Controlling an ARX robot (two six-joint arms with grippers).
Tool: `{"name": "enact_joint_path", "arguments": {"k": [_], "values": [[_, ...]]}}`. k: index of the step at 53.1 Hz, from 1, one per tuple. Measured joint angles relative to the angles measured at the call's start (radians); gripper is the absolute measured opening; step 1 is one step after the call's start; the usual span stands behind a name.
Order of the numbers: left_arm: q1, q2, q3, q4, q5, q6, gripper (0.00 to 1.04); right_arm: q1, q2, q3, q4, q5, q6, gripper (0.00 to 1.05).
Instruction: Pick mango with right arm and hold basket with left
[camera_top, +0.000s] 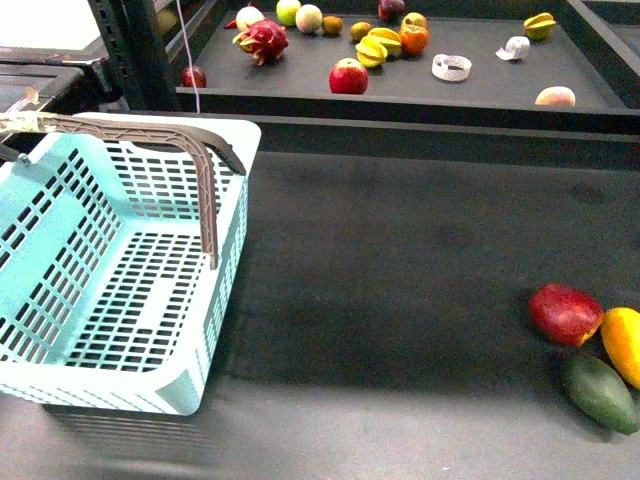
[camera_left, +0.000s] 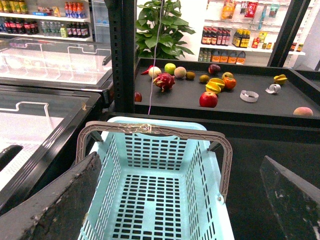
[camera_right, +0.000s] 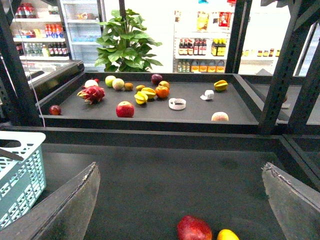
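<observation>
I need to grab the basket by its brown handle (camera_top: 207, 190) with my left gripper next, so the basket stays steady for the mango (camera_top: 621, 342).
The yellow-orange mango (camera_top: 624, 343) lies at the right edge of the dark table, beside a dark red fruit (camera_top: 566, 313) and a dark green fruit (camera_top: 601, 392). In the right wrist view only the mango's top (camera_right: 227, 234) shows, at the frame's lower edge next to the red fruit (camera_right: 194, 228). My right gripper (camera_right: 180, 197) hangs open above them, its fingers spread wide. The light blue basket (camera_top: 120, 270) with a brown handle (camera_top: 205, 190) stands at the left. My left gripper (camera_left: 177, 192) is open over the basket (camera_left: 155, 195), touching nothing. Neither arm shows in the front view.
A raised black shelf (camera_top: 400, 95) behind the table holds several fruits, among them a dragon fruit (camera_top: 262, 41) and a red apple (camera_top: 348, 76). A glass freezer case (camera_left: 45, 107) stands left of the basket. Black shelf posts (camera_right: 280, 75) rise at the right.
</observation>
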Motion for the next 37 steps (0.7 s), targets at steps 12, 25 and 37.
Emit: {"name": "enact_joint_path", "arguments": {"k": [12,25,37], "values": [[0.000,0.000,0.000,0.000,0.000,0.000,0.97,0.000,0.000,0.000,0.000,0.000,0.000,0.97],[0.000,0.000,0.000,0.000,0.000,0.000,0.97,0.000,0.000,0.000,0.000,0.000,0.000,0.97],[0.000,0.000,0.000,0.000,0.000,0.000,0.97,0.000,0.000,0.000,0.000,0.000,0.000,0.97]]}}
